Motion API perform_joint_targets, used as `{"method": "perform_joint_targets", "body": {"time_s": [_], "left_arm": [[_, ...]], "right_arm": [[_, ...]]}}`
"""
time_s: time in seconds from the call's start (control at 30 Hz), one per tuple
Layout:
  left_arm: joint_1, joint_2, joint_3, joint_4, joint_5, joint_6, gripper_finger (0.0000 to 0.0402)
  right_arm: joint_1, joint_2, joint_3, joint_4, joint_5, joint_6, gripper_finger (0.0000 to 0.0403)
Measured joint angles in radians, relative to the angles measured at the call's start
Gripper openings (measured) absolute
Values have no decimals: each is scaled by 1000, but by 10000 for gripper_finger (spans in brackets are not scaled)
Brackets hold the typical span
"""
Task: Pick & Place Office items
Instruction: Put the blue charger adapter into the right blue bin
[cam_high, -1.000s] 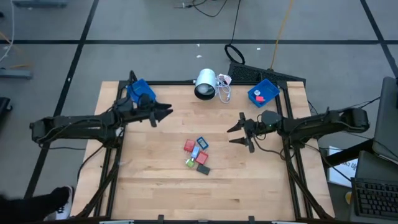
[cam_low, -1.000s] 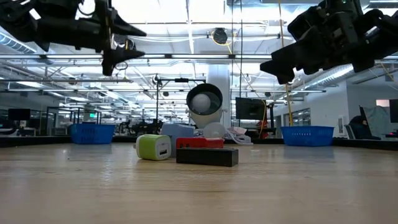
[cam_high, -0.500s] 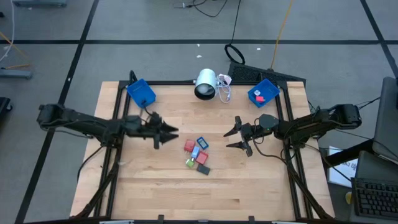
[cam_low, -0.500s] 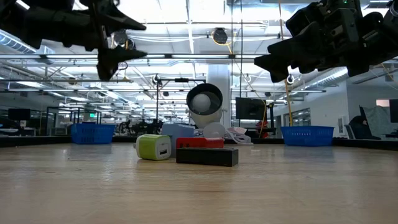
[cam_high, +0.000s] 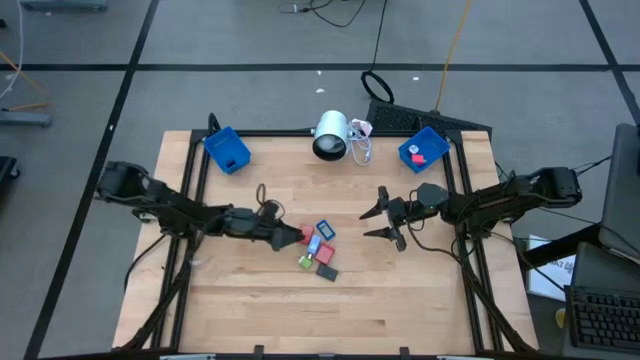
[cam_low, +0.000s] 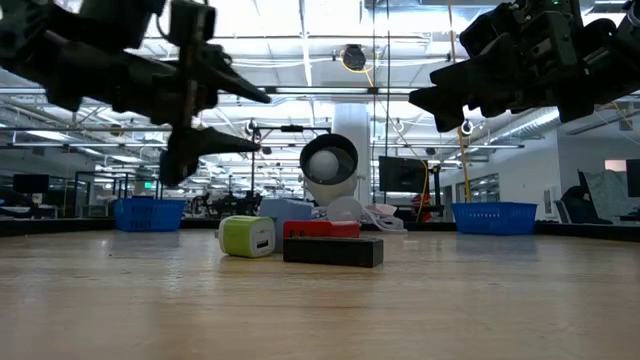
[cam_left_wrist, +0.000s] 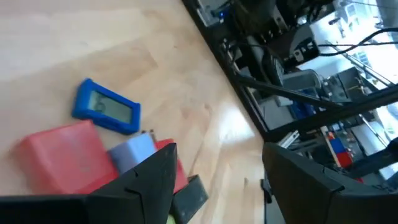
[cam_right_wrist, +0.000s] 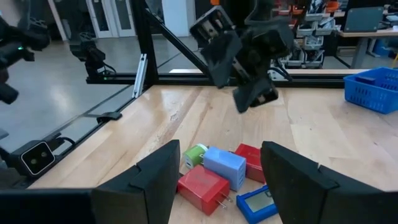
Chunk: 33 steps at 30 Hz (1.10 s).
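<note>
Next, my left gripper grabs the light-blue block by its long sides to pick it out from beside the red block (cam_left_wrist: 62, 155).
The office items lie in a small cluster mid-table: a red block (cam_high: 305, 235), a blue piece with a display (cam_high: 325, 229), a light-blue block (cam_high: 314, 246), a second red piece (cam_high: 325, 253), a green block (cam_high: 306, 261) and a dark grey bar (cam_high: 327, 271). My left gripper (cam_high: 292, 236) is open and hangs just left of the red block, above the table (cam_low: 255, 120). In its wrist view (cam_left_wrist: 221, 155) the red block (cam_left_wrist: 62, 155) and display piece (cam_left_wrist: 106, 109) lie ahead. My right gripper (cam_high: 370, 223) is open, raised to the cluster's right (cam_right_wrist: 221, 149).
A blue bin (cam_high: 226, 149) sits at the table's far-left corner, and another blue bin (cam_high: 423, 149) holding small items sits at the far right. A white cylindrical lamp-like object (cam_high: 330, 135) with its cable lies at the far edge. Bare wood lies toward the near edge.
My left gripper has swung from beside the far-left bin toward the table's right and near side, coming down to the cluster's left edge, still open. My right gripper has edged slightly toward the cluster. The items have not moved.
</note>
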Motion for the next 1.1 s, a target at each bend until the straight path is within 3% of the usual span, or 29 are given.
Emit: {"method": "perform_joint_targets", "body": {"time_s": [0.17,0.33,0.5,0.63,0.8,1.1], "left_arm": [[-20,47,157,-83,109,55,239],[-61,48,413,-626,52,216,239],[-72,91,612,-1039,-89,103,239],[-72,167,690,-1092,-132,71,239],[-71,288,779,-1150,-112,61,239],[-48,386,879,-1375,-108,-76,239]], "right_arm": [[0,-1,0,0,0,-3,212],[0,-12,0,1,0,-2,212],[0,-24,0,-4,-1,-2,212],[0,-24,-1,-11,0,-3,212],[0,-24,-1,-22,-1,-4,212],[0,-24,-1,-23,0,-10,212]]}}
